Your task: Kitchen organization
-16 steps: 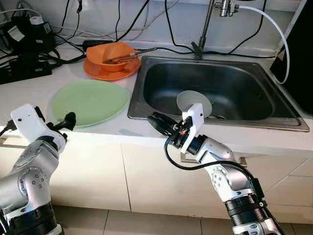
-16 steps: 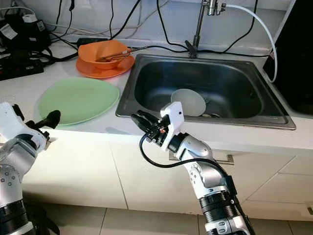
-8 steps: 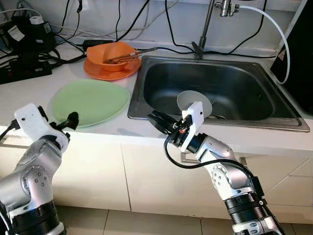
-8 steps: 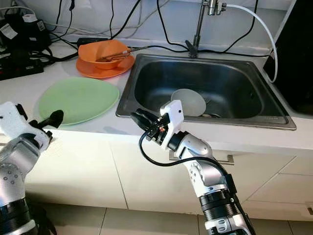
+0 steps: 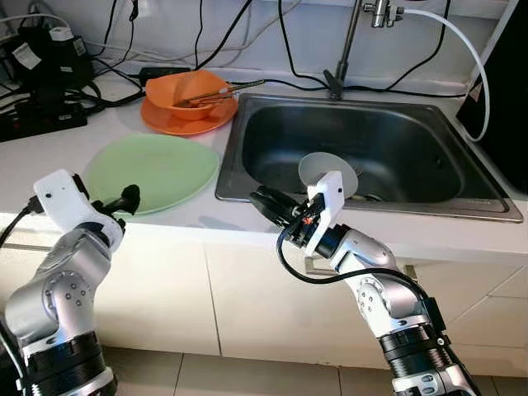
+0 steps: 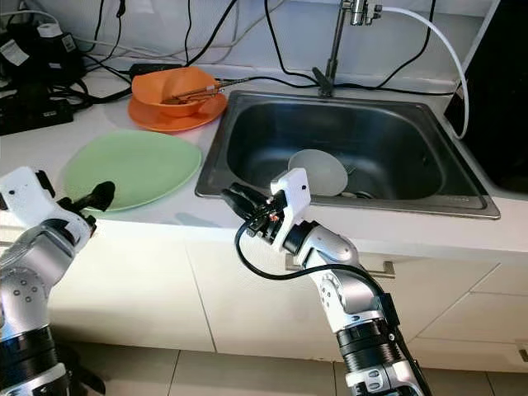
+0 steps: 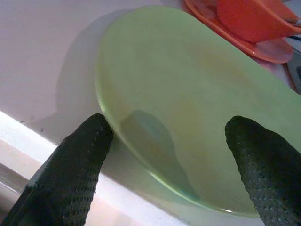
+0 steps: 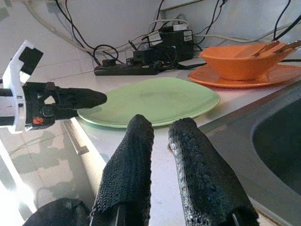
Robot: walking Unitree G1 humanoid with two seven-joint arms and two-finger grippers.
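Observation:
The left gripper grips the green plate (image 5: 153,169) by its rim next and moves the plate over to the sink.
A pale green plate (image 5: 153,169) lies flat on the white counter left of the sink. My left gripper (image 5: 124,199) is at its near rim, open, one finger on each side of the plate's edge (image 7: 141,141) and nothing gripped. My right gripper (image 5: 261,201) hovers over the counter's front edge, just before the sink's near left corner, partly open and empty, pointing toward the green plate (image 8: 150,101). Behind the green plate, an orange bowl (image 5: 188,89) with utensils in it sits on an orange plate (image 5: 177,122).
The steel sink (image 5: 412,194) holds a grey-white dish (image 5: 327,171), with the tap (image 5: 346,49) behind it. Black power strips and tangled cables (image 5: 49,74) crowd the back left of the counter. A dark appliance (image 5: 503,91) stands at the far right.
My left gripper has moved forward and to the right, up to the green plate's near rim. The right gripper has hardly shifted.

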